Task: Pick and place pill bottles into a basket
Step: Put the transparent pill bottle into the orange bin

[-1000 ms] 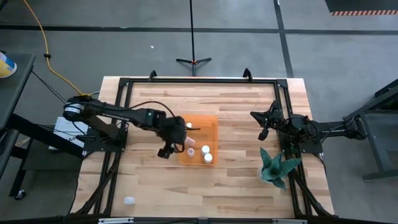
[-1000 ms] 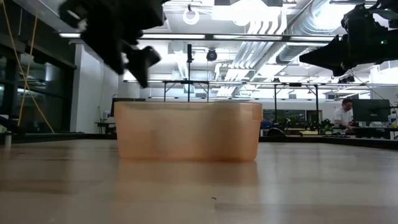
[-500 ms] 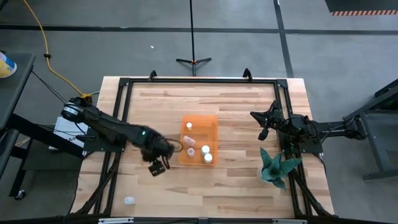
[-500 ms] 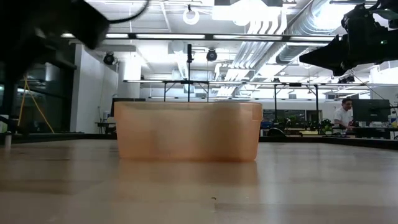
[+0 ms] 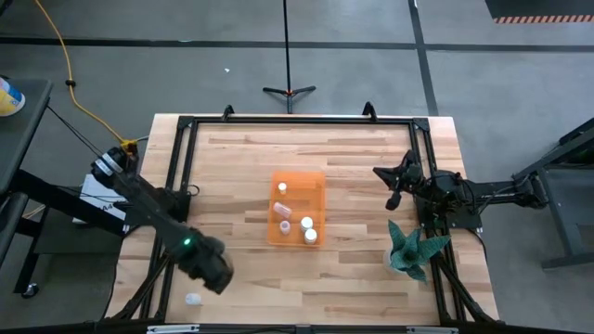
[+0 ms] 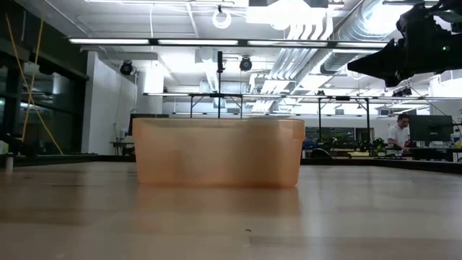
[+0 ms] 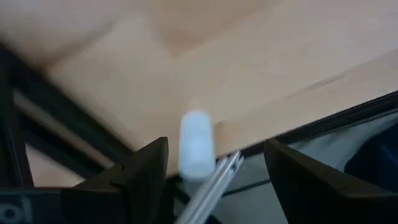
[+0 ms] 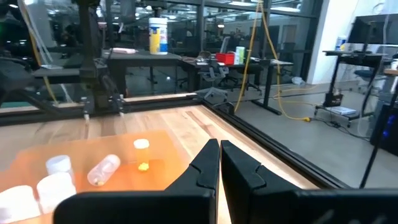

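The left gripper picks up the lone pill bottle by its end with the cap (image 5: 189, 299) next, to place it into the orange basket (image 5: 297, 199).
The orange basket (image 5: 297, 199) stands mid-table and holds several white-capped pill bottles (image 5: 307, 224); they also show in the right wrist view (image 8: 102, 169). One more pill bottle (image 5: 192, 299) lies on its side at the table's near left corner, close to the edge. My left gripper (image 5: 213, 271) hovers just right of and beyond it, open. In the left wrist view (image 7: 214, 168) its fingers stand on either side of that bottle (image 7: 196, 146) without touching it. My right gripper (image 5: 391, 186) waits shut at the table's right, pointing at the basket.
A teal spiky plant (image 5: 409, 247) stands near the right arm's base. The black frame rail (image 7: 323, 124) runs along the table's edge right by the lone bottle. In the low view the basket (image 6: 216, 152) stands ahead and the right arm (image 6: 411, 43) hangs at the upper right.
My left gripper has swung from over the basket's left side toward the table's near left corner, ending close to the lone bottle there. It has left the low view. The right arm has kept still.
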Available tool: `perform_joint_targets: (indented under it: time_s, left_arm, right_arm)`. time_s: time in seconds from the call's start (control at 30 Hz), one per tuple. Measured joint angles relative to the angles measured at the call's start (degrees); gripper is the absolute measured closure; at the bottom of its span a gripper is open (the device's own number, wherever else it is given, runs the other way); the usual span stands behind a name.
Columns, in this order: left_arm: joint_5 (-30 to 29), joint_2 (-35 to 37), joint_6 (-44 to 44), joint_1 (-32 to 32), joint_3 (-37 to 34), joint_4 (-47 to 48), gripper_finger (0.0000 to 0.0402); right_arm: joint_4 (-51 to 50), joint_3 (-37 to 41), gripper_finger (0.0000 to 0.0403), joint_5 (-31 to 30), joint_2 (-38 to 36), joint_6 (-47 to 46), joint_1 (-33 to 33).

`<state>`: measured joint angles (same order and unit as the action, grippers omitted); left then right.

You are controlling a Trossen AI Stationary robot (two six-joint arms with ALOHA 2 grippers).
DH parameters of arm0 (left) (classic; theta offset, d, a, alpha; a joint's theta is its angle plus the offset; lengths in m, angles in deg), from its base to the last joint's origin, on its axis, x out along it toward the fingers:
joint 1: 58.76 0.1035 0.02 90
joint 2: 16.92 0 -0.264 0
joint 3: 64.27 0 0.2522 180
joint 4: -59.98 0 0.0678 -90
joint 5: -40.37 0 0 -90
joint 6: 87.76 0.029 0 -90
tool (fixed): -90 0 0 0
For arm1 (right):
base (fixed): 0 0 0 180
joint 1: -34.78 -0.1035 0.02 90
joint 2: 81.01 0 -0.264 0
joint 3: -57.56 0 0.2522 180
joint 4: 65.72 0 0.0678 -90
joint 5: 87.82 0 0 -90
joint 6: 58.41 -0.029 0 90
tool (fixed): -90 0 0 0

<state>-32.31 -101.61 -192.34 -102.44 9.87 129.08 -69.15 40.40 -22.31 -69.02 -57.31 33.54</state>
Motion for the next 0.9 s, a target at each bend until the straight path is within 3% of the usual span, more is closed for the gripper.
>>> perform_joint_targets:
  time_s: [0.17,0.3,0.67,0.9]
  left_arm:
    - [-0.4,0.0,-13.6,-6.0,0.0,-1.6,0.0103]
    - [-5.2,-0.6,-20.5,-9.4,0.0,-7.9,0.0103]
    - [-3.2,-6.8,-23.3,-15.0,0.0,-10.5,0.0103]
    - [-6.8,-7.8,-23.3,-14.8,0.0,-10.3,0.0103]
  right_arm:
    - [-0.2,0.0,0.0396,2.4,0.0,0.3,0.0]
    - [-0.5,0.0,0.0396,4.7,0.0,0.4,0.0]
    - [-1.1,0.0,0.0396,9.6,0.0,0.3,0.0]
    - [-1.1,0.0,0.0396,10.5,0.0,0.2,0.0]
